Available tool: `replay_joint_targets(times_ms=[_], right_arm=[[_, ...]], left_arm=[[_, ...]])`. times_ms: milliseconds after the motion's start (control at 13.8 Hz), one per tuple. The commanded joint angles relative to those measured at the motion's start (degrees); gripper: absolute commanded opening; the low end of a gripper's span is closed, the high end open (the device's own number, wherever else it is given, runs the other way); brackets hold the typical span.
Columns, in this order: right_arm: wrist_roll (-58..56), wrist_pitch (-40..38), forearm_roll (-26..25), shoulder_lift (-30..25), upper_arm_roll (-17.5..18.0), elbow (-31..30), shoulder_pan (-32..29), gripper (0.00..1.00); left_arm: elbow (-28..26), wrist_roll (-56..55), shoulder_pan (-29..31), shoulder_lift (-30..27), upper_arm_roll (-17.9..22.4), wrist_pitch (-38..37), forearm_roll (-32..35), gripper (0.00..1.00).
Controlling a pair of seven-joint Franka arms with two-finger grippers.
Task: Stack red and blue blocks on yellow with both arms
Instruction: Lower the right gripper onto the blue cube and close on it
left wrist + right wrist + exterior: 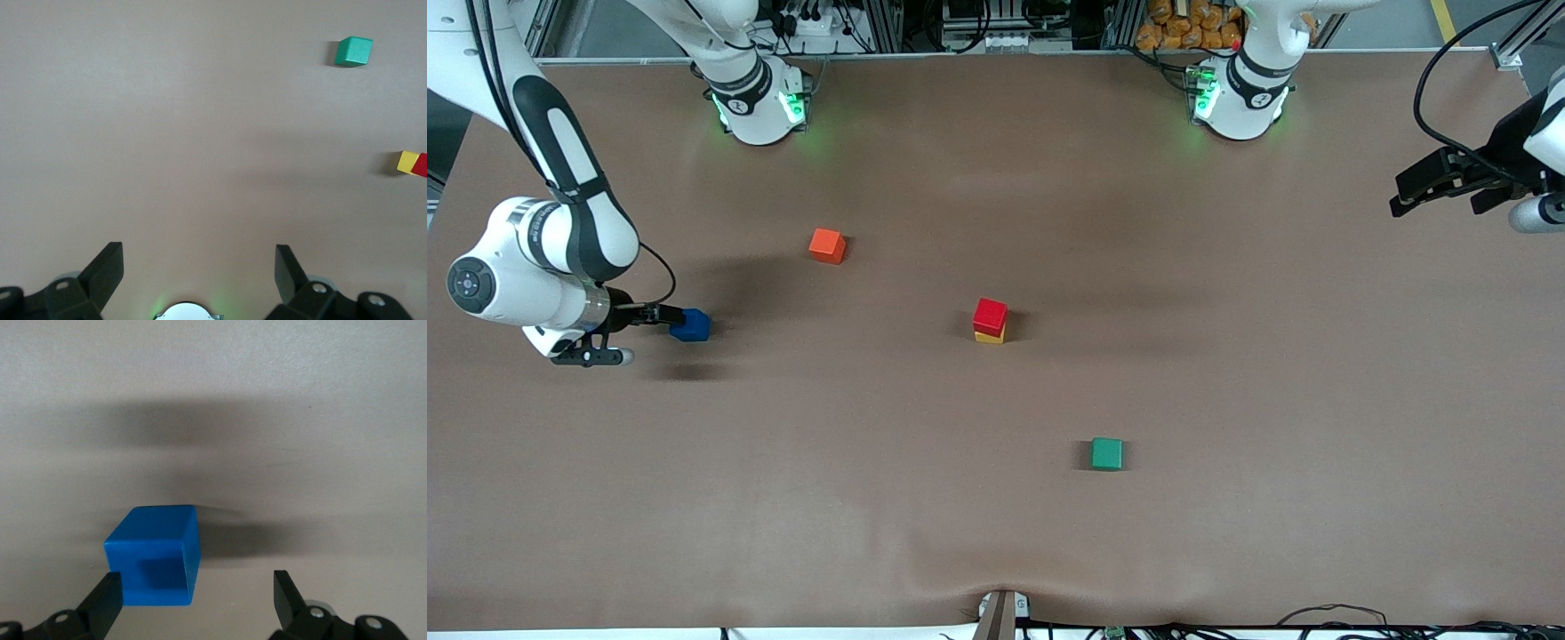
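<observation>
The blue block should be stacked over the red block, so my right gripper will next grab the blue block by its opposite sides.
The red block sits on top of the yellow cube at the middle of the table; both also show at the edge of the left wrist view, yellow and red. The blue block rests on the table toward the right arm's end. My right gripper is low beside it and open; in the right wrist view the blue block lies close to one finger, partly inside the gap of the gripper. My left gripper waits open and empty over its end of the table.
An orange-red cube lies farther from the front camera than the stack, toward the right arm's side. A green cube lies nearer to the camera than the stack. The two arm bases stand along the back edge.
</observation>
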Motion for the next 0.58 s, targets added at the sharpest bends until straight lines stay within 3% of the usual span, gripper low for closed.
replay_joint_targets(times_ms=[0,508], right_arm=[[3.2,1.2,-0.3,-0.6,1.1,-1.3,0.5,1.00],[3.6,6.0,-0.6,-0.6,1.1,-4.4,2.5,1.00]], left_arm=[[0.2,0.3,-0.4,-0.9,0.3,-0.3,2.3,1.00],[0.6,0.7,0.5,-1.1,0.4,-0.5,1.4,1.00]])
